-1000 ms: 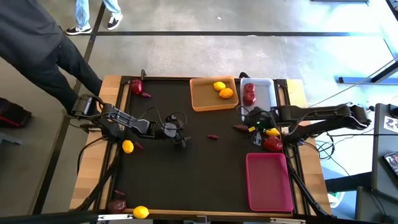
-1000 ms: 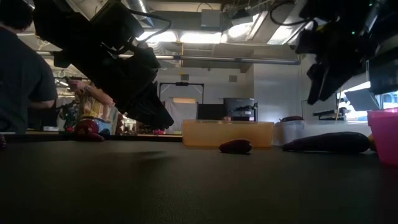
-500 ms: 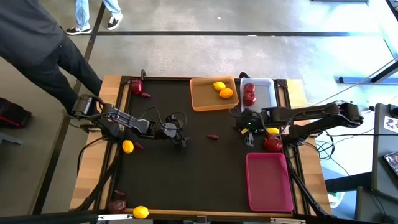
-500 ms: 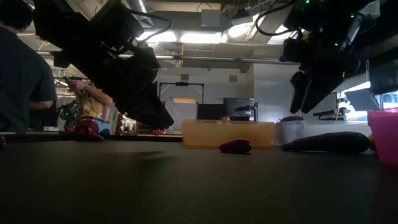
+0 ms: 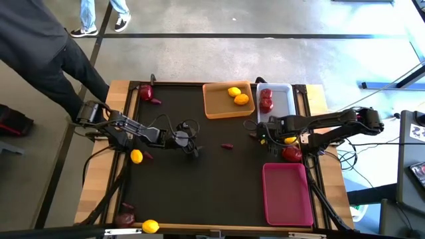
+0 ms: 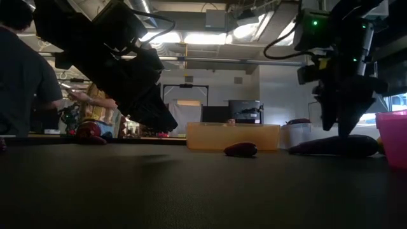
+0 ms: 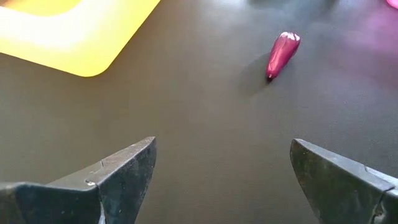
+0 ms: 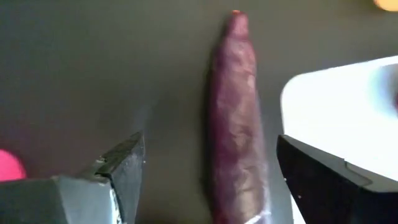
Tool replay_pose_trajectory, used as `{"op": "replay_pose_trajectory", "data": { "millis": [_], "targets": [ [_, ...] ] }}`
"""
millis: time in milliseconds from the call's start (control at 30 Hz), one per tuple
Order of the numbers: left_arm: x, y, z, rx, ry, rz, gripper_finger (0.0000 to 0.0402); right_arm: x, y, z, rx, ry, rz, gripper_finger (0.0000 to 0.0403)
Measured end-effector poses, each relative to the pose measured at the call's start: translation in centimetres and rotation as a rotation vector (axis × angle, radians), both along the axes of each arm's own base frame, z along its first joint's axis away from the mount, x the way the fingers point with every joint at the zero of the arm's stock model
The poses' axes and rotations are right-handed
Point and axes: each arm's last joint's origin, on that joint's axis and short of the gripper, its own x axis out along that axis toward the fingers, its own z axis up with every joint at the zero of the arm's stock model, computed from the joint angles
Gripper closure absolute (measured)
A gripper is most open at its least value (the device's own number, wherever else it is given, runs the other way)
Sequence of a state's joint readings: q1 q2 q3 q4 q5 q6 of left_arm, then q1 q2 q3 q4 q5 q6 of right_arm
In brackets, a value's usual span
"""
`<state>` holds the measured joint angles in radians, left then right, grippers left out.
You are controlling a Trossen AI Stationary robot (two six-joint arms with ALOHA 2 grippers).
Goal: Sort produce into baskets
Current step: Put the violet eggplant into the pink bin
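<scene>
My right gripper's fingers are above the long dark purple piece (image 6: 334, 146) and would miss it now, so my right gripper needs to lower first, then close on the piece.
My right gripper (image 8: 210, 149) hangs open, pointing steeply down over a long dark purple piece (image 8: 236, 118) that lies flat on the mat beside the white basket (image 8: 348, 106). One finger stands on each long side of the piece, apart from it. In the low view my right gripper (image 6: 343, 124) is just above this piece (image 6: 334, 146). My left gripper (image 7: 224, 155) waits open at mid-table (image 5: 192, 149), facing a small purple piece (image 7: 283, 53). The orange basket (image 5: 214, 106) holds a lemon and an orange citrus. The white basket (image 5: 282, 99) holds red apples.
The pink basket (image 5: 287, 192) lies near right. A lemon (image 5: 290, 140) and a red apple (image 5: 291, 153) sit by the right arm. Lemons (image 5: 136, 157) (image 5: 151, 226), an apple (image 5: 145, 91) and dark pieces lie along the left side. A person stands far left.
My right gripper has come down and toward the table's left, onto the spot over the long purple piece, tipping to point more steeply down. Its fingers have stayed open. The produce has kept still.
</scene>
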<state>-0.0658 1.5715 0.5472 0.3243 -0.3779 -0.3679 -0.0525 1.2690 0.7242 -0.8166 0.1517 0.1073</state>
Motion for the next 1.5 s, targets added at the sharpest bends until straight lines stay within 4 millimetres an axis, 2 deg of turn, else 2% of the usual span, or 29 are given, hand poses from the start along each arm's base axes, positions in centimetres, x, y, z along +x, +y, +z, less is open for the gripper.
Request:
{"op": "replay_pose_trajectory", "data": {
  "millis": [200, 533, 800, 1100, 1300, 1500],
  "targets": [
    [0.0, 0.0, 0.0, 0.0, 0.0, 0.0, 0.0038, 0.3, -0.1, -0.3, -0.024, 0.007, -0.004, 0.0094],
    [0.0, 0.0, 0.0, 0.0, 0.0, 0.0, 0.0038, 1.4, -0.3, -2.4, -0.058, 0.085, -0.022, 0.0101],
    [0.0, 0.0, 0.0, 0.0, 0.0, 0.0, 0.0038, 2.1, -0.3, -3.7, -0.061, 0.115, -0.022, 0.0175],
    [0.0, 0.0, 0.0, 0.001, 0.0, -0.001, 0.0038, 2.3, -0.3, -3.7, -0.059, 0.106, -0.021, 0.0281],
    [0.0, 0.0, 0.0, 0.003, 0.001, -0.002, 0.0038, 3.4, -0.3, -2.4, -0.049, 0.063, -0.021, 0.0335],
    [0.0, 0.0, 0.0, 0.005, 0.003, -0.004, 0.0038, 4.8, -0.2, 0.2, 0.0, 0.03, -0.018, 0.0339]
  ]
}}
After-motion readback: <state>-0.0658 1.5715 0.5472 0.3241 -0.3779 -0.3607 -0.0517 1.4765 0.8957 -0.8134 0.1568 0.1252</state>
